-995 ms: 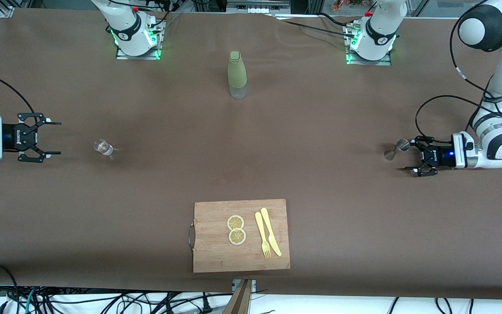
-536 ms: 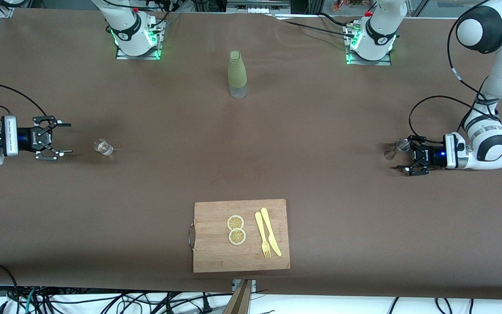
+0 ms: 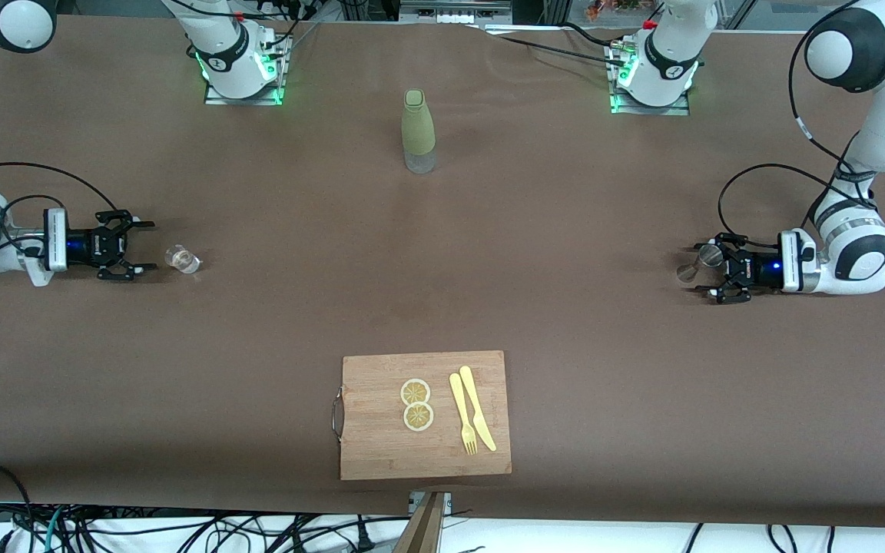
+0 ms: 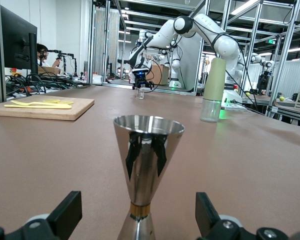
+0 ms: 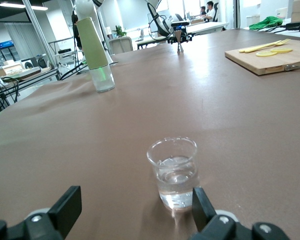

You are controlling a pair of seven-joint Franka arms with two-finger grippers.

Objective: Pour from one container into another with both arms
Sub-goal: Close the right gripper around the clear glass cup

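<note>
The gripper's fingers reach either side of the jigger's middle, and closing now would catch the jigger. It is time for my left gripper to close on the hourglass jigger [image 4: 147, 160].
The silvery hourglass jigger [image 3: 698, 263] stands upright on the brown table at the left arm's end. My left gripper [image 3: 707, 269] lies low and level, open, with the jigger between its fingers. In the left wrist view the jigger [image 4: 147, 160] sits centred in the left gripper [image 4: 136, 220], with a gap on each side. The small clear glass cup [image 3: 182, 259], holding a little clear liquid, stands at the right arm's end. My right gripper [image 3: 149, 246] is open just short of it. In the right wrist view the cup [image 5: 173, 172] stands ahead of the right gripper [image 5: 134, 210], close to one fingertip [image 5: 202, 205].
A tall olive-green bottle [image 3: 418, 130] stands mid-table near the arms' bases. A wooden cutting board [image 3: 373, 438] lies near the front camera's edge, with two lemon slices [image 3: 416, 405] and a yellow fork and knife [image 3: 472, 418] on it.
The right gripper has moved low across the table toward the glass cup. The left gripper has slid forward so its fingers flank the jigger. Neither object has moved.
</note>
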